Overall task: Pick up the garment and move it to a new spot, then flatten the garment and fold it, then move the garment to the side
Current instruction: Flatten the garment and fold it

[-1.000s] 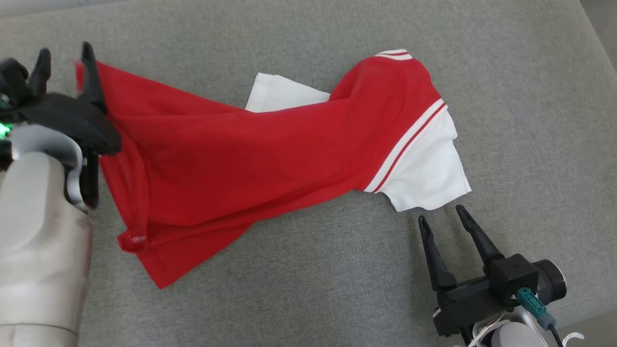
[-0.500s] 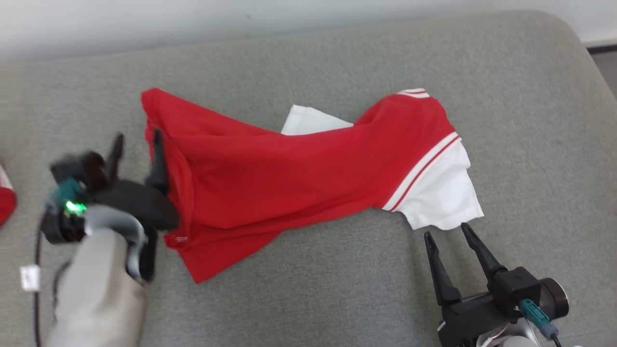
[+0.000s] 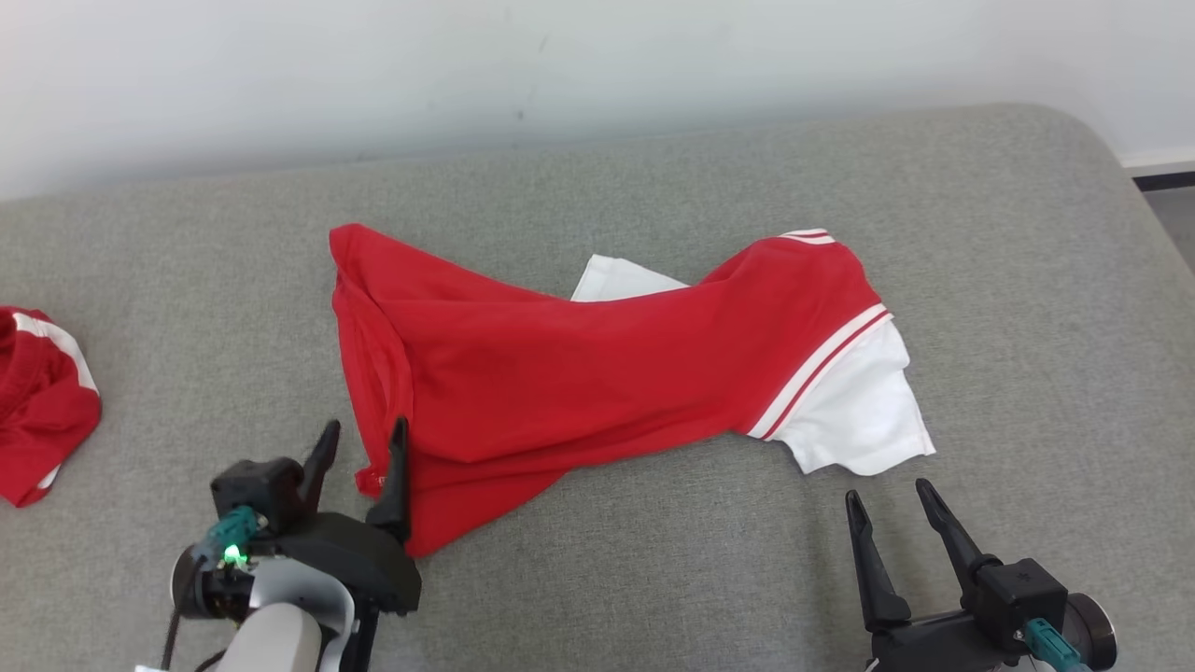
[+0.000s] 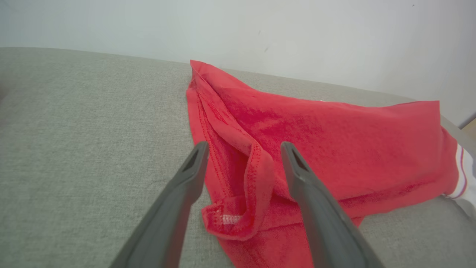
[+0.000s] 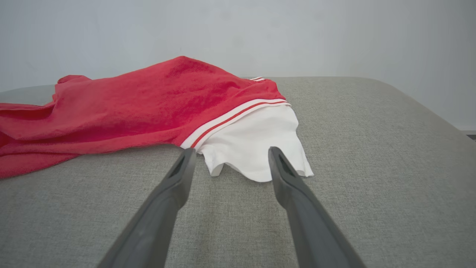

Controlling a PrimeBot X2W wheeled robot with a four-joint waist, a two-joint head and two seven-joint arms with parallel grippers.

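Observation:
The hem corner [image 3: 377, 478] [image 4: 254, 196] stands up in a small fold while the rest of the garment lies slack, so my left gripper should grab the garment there next.
A red garment [image 3: 579, 373] with white sleeves and red-white stripes lies rumpled and twisted across the middle of the grey cushion [image 3: 653, 579]. My left gripper [image 3: 364, 434] stands open at its near left hem corner, holding nothing. The left wrist view shows the folded hem of the garment [image 4: 256, 175] lying between the open fingers of that left gripper [image 4: 243, 147]. My right gripper [image 3: 887, 492] is open just in front of the white sleeve [image 3: 864, 411], apart from it. Seen from the right wrist, the sleeve [image 5: 253, 145] lies just beyond the right gripper [image 5: 230, 150].
A second red and white cloth [image 3: 42, 401] lies bunched at the cushion's far left. A pale wall [image 3: 560, 65] runs behind the cushion. The cushion's rounded right edge [image 3: 1134, 215] drops off to a floor strip at the far right.
The head camera has tilted up, showing the wall. My left gripper has let go of the red hem, pulled back toward me and now stands open at its near corner. The right gripper stayed put.

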